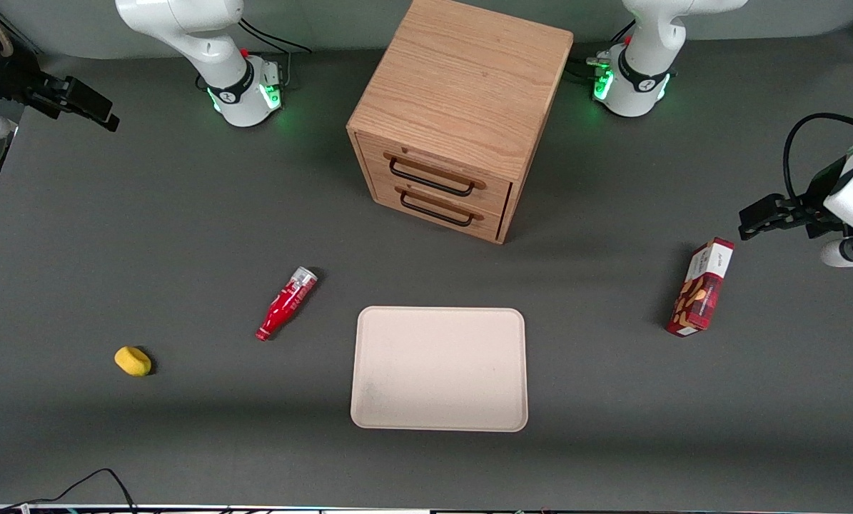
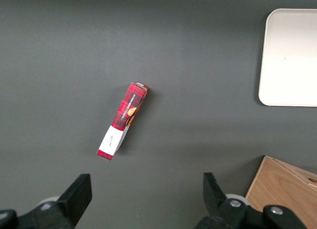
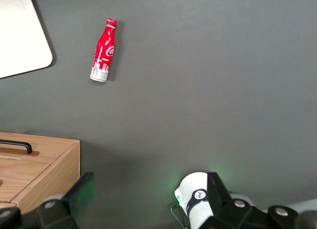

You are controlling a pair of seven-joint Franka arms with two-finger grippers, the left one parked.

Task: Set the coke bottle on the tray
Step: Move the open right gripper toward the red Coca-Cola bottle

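Observation:
My right gripper grabs the coke bottle by its labelled body [image 1: 290,296] next, then places the coke bottle on the tray [image 1: 440,368].
The coke bottle [image 1: 287,303] lies on its side on the grey table, beside the tray and toward the working arm's end, with its red cap pointing toward the front camera. It also shows in the right wrist view [image 3: 104,50]. The beige tray [image 1: 440,368] lies flat, nearer the front camera than the cabinet, with nothing on it. One corner of it shows in the right wrist view [image 3: 20,36]. My right gripper [image 1: 105,114] hangs high over the working arm's end of the table, well away from the bottle. Its fingers [image 3: 81,194] stand wide apart and hold nothing.
A wooden two-drawer cabinet [image 1: 462,114] stands farther from the front camera than the tray. A red snack box [image 1: 701,288] lies toward the parked arm's end. A small yellow object [image 1: 133,360] lies toward the working arm's end, nearer the camera than the bottle.

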